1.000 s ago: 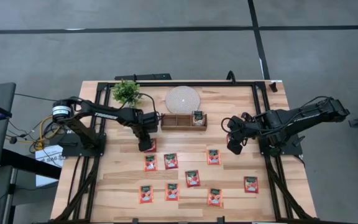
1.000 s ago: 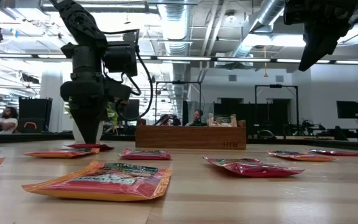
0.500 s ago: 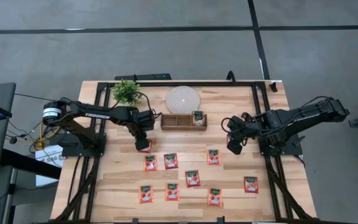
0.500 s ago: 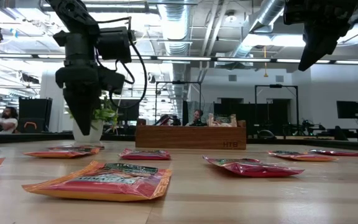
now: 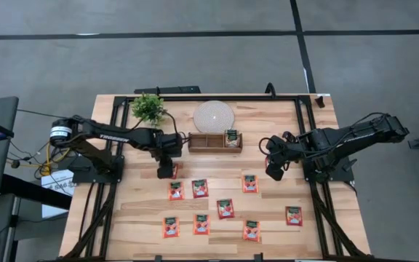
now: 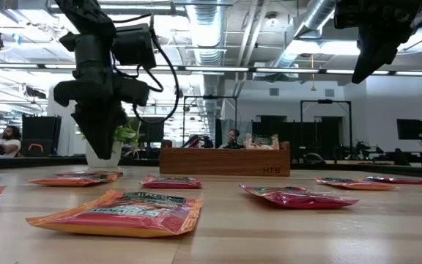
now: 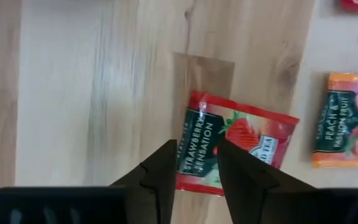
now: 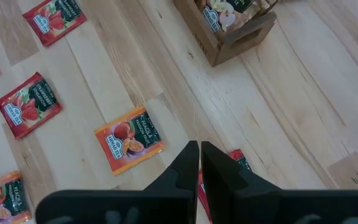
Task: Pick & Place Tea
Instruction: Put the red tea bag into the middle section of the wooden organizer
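The left gripper should next pick up the strawberry packet by its Strawberry Sensation label end (image 7: pixel 197 140) to pass it to the right gripper.
My left gripper (image 5: pixel 166 172) (image 6: pixel 101 154) hovers over a red strawberry tea packet (image 7: pixel 247 134) that lies flat on the table. Its fingers are open by a narrow gap (image 7: pixel 196 162) above the packet's near edge. An orange peach packet (image 7: pixel 347 121) lies beside it. A wooden tray (image 5: pixel 215 141) (image 6: pixel 224 160) stands at the far middle, with one packet (image 5: pixel 230 138) upright in its right compartment. My right gripper (image 5: pixel 273 173) (image 8: pixel 199 149) is shut and waits high above the table's right side.
Several more tea packets lie in loose rows on the near half of the table (image 5: pixel 225 209). A potted plant (image 5: pixel 148 108) and a round white plate (image 5: pixel 214 115) stand behind the tray. A black frame runs along the table's edges (image 5: pixel 305 138).
My left gripper has risen from the table, where its fingertips stood at the strawberry packet, and has moved slightly toward the table's left edge.
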`<state>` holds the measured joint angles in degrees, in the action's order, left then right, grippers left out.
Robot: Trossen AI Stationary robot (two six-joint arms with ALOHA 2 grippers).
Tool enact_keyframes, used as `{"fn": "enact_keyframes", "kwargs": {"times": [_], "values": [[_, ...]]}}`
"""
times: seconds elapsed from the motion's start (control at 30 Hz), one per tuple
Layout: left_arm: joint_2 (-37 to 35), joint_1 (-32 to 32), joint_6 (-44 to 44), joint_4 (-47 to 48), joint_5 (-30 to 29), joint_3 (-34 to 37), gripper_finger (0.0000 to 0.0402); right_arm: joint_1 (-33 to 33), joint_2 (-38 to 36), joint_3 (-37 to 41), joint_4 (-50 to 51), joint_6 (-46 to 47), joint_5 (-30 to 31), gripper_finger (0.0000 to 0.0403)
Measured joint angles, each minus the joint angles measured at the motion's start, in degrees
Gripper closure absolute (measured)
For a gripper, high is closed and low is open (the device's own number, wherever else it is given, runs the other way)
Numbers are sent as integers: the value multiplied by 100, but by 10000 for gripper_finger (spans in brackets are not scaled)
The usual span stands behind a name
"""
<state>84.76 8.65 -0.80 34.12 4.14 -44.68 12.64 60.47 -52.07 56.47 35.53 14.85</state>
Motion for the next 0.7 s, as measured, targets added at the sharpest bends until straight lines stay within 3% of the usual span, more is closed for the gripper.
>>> {"fn": "enact_keyframes", "kwargs": {"times": [0.4, 0.7], "values": [[840, -5, 284, 41, -170, -51, 294, 1, 2, 0, -25, 0, 0, 392], [845, -3, 114, 42, -219, -36, 314, 1, 2, 0, -27, -2, 0, 392]]}}
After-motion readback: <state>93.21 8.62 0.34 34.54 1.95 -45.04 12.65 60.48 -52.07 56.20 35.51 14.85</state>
